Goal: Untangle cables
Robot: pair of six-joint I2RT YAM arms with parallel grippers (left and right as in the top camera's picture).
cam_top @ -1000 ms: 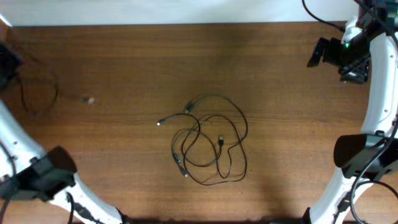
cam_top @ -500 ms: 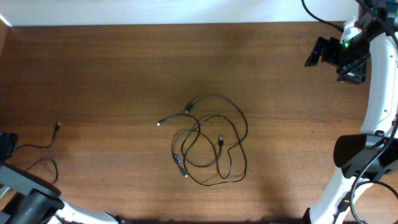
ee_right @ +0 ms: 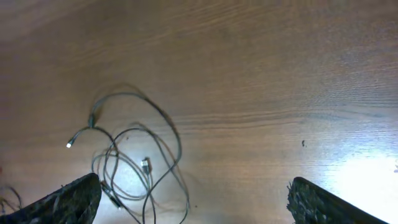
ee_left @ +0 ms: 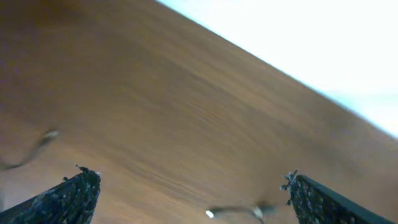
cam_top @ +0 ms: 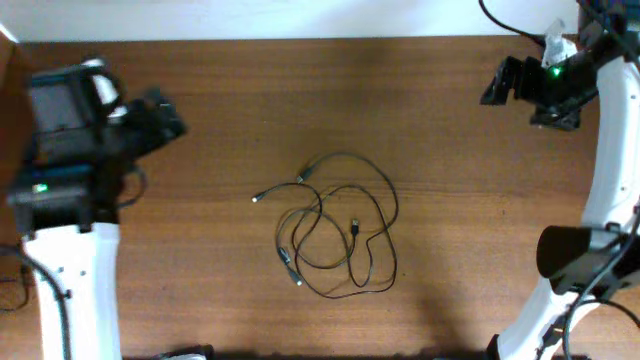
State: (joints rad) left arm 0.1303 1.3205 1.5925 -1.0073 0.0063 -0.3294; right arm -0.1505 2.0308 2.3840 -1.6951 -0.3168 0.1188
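My left gripper grabs the inner loop's bare piece (cam_top: 349,187) at the tangle's far side next, which leaves the plug ends free to untangle the cables.
The cables (cam_top: 338,226) lie in a loose tangle of thin black loops at the table's centre, with small plug ends sticking out at the left. My left gripper (cam_top: 160,116) hovers over the upper left of the table, well apart from them and blurred by motion. In the left wrist view its fingers (ee_left: 73,194) stand wide open around bare wood, with a blurred plug end (ee_left: 233,213) low between them. My right gripper (cam_top: 497,85) is at the far upper right, open and empty (ee_right: 194,182). Its wrist view shows the cables (ee_right: 127,163) beyond the left finger.
The wooden table (cam_top: 450,200) ends at a pale wall along the back. The left arm's white link (cam_top: 70,290) covers the left front corner, and a thin dark strand (cam_top: 12,282) peeks out beside it. The right arm's base (cam_top: 575,260) fills the right front.
The left arm has swung from the front left corner up to the upper left, and its gripper has opened. The right gripper has shifted slightly left. The central tangle has not moved.
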